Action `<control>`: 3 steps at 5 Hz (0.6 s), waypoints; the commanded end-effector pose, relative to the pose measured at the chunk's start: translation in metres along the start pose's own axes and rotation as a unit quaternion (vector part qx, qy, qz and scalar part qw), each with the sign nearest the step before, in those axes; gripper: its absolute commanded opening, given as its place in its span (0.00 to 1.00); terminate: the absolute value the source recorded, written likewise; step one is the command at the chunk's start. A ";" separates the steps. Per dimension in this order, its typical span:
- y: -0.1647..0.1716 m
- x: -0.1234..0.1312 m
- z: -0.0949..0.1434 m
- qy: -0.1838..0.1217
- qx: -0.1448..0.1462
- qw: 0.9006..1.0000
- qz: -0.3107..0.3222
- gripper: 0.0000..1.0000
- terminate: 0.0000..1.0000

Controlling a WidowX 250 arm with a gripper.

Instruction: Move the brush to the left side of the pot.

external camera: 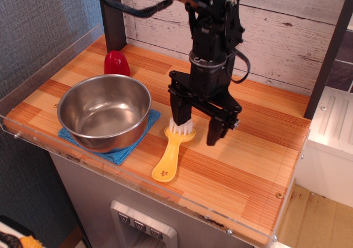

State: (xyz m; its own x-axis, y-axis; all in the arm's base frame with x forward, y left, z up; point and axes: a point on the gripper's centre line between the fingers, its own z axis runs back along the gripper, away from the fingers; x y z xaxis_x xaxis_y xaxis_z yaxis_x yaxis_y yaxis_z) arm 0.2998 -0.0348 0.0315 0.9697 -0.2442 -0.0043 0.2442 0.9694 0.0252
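Note:
My gripper grabs the brush by its white-bristled head (181, 129) next, to move the brush to the left side of the pot (105, 111).
The yellow brush (171, 157) lies on the wooden counter, its white bristles toward the back and its star-cutout handle end toward the front edge. The shiny steel pot (105, 111) stands to its left on a blue cloth (126, 150). My black gripper (197, 125) hangs open just above the brush head. Its left finger (180, 114) covers part of the bristles and its right finger (216, 129) is to the right of them. It holds nothing.
A small red object (116, 63) stands behind the pot near a dark post (112, 16). A clear plastic rim (49, 60) runs along the counter's left and front edges. A whitewashed plank wall (287, 33) closes the back.

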 end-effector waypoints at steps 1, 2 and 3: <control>0.005 -0.003 -0.003 0.016 0.009 1.000 -0.006 1.00 0.00; 0.019 -0.008 -0.002 0.025 0.012 1.000 0.008 1.00 0.00; 0.030 -0.009 -0.012 0.038 0.007 0.999 0.027 1.00 0.00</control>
State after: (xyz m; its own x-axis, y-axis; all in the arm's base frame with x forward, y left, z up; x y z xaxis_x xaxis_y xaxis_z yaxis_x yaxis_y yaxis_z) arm 0.3032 -0.0081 0.0159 0.9765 -0.1971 -0.0869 0.2010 0.9788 0.0391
